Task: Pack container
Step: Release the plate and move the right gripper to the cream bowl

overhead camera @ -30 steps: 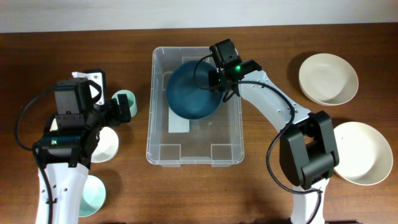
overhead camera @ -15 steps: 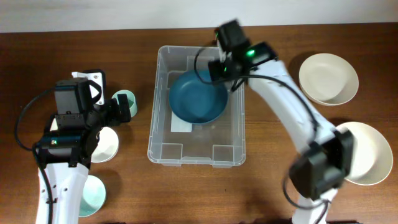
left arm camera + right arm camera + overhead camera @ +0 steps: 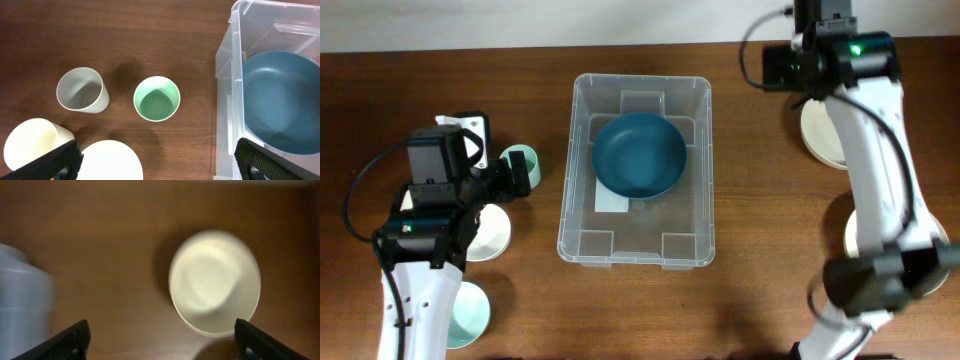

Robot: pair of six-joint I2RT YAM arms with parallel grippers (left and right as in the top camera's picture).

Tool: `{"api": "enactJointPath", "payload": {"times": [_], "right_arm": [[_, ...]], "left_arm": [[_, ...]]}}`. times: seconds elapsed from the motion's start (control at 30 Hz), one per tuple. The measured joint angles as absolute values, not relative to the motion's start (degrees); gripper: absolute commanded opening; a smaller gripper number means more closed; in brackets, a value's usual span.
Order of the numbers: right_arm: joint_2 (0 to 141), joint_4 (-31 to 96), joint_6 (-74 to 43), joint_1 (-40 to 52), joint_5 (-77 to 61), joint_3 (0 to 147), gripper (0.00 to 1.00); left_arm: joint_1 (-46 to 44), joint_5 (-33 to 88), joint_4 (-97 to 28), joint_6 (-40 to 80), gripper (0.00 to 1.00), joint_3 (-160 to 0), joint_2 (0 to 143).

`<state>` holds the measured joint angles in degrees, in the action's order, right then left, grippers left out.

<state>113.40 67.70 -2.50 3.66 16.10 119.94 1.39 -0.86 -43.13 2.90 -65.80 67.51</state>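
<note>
My right gripper grabs the cream bowl by its rim on the side facing the container next. Then it nests it upright in the blue bowl (image 3: 640, 155).
The clear plastic container (image 3: 635, 242) stands at the table's middle with a dark blue bowl (image 3: 640, 155) lying upright in its far half. The left wrist view shows the container's wall (image 3: 225, 100) and the blue bowl (image 3: 280, 100) at right. My right gripper (image 3: 798, 68) hangs high at the back right, open and empty. In its blurred wrist view the right gripper (image 3: 162, 342) is just short of a cream bowl (image 3: 215, 282), and the container (image 3: 25, 295) shows at far left. My left gripper (image 3: 515, 175) is open and empty beside a green cup (image 3: 523, 160).
In the left wrist view, the green cup (image 3: 156, 98), a grey-white cup (image 3: 81, 90), a cream cup (image 3: 30, 145) and a white round piece (image 3: 107, 162) lie ahead of the left gripper (image 3: 157, 165). A cream bowl (image 3: 850, 130) and a larger one (image 3: 910, 245) sit at right.
My right gripper opened and let go of the blue bowl, which now rests in the container. It then rose and swung right toward the cream bowl. The left arm stayed still.
</note>
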Motion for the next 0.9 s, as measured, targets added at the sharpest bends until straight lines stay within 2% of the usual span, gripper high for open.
{"api": "enactJointPath", "payload": {"times": [0.17,0.47,0.9], "right_arm": [[124.79,69.91,-2.85,-1.74,16.51,118.83,0.9],[133.08,69.78,-3.92,-6.94,16.53,118.8,0.9],[139.81,67.35,-4.29,-8.05,16.53,118.8,0.89]], "left_arm": [[1.39,-0.86,-43.13,2.9,0.99,-65.8,67.51],[1.39,-0.89,-43.13,2.9,0.99,-65.8,67.51],[1.39,-0.86,-43.13,2.9,0.99,-65.8,67.51]]}}
